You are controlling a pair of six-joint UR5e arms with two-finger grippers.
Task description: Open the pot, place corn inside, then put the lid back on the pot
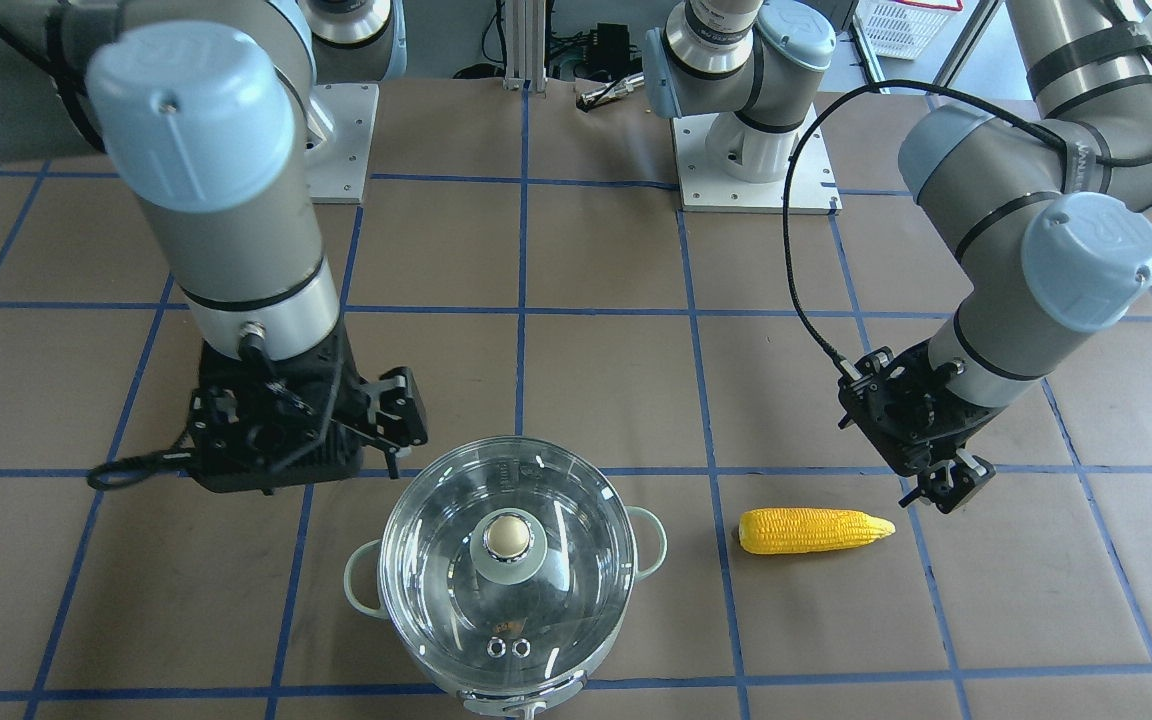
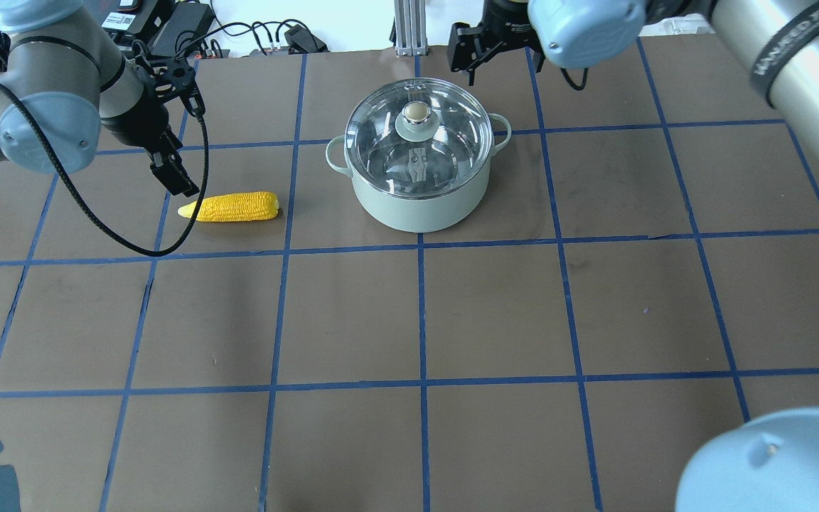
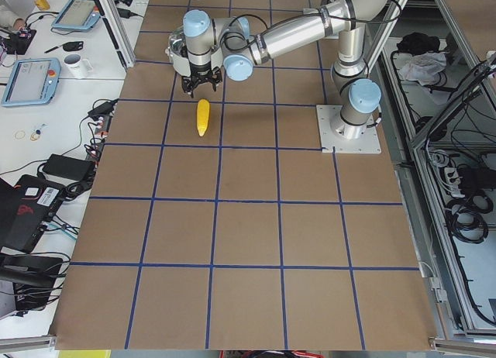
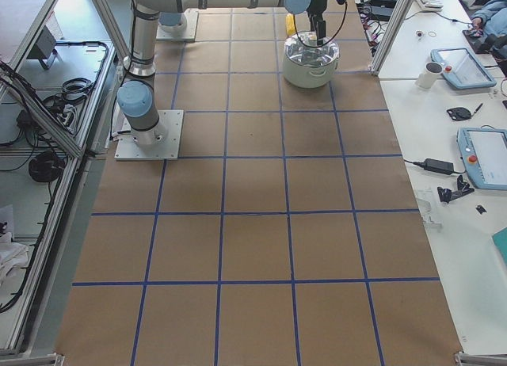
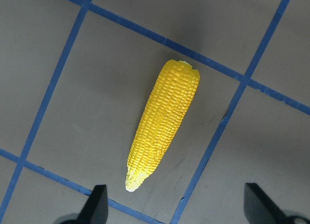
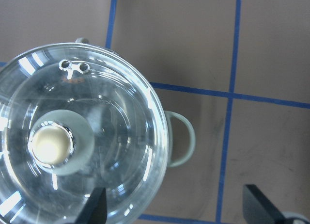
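Observation:
My right gripper grabs the glass lid by the narrow cream knob (image 1: pixel 508 538) (image 6: pixel 52 145) next, since the lid spreads wide and smooth across the pot.
The mint-green pot (image 2: pixel 420 203) stands on the table with the glass lid (image 2: pixel 452 139) on it and the cream knob (image 2: pixel 416 112) on top. The yellow corn (image 2: pixel 233 207) lies flat to its left, apart from it. My left gripper (image 2: pixel 176 176) is open and empty, hovering by the corn's pointed end; in the left wrist view the corn (image 5: pixel 164 122) lies ahead of the fingertips (image 5: pixel 99 207). My right gripper (image 1: pixel 388 415) is open and empty, hovering beside the pot. The right wrist view shows the lid (image 6: pixel 121 117) and one pot handle (image 6: pixel 183 139) to the right of it.
The brown table (image 2: pixel 495 313) has blue grid tape. The arm base plates (image 1: pixel 756 170) sit at the robot's edge. Cables and boxes (image 2: pixel 189 21) lie beyond the table's far edge. Side tables with tablets (image 4: pixel 483 156) stand by the table.

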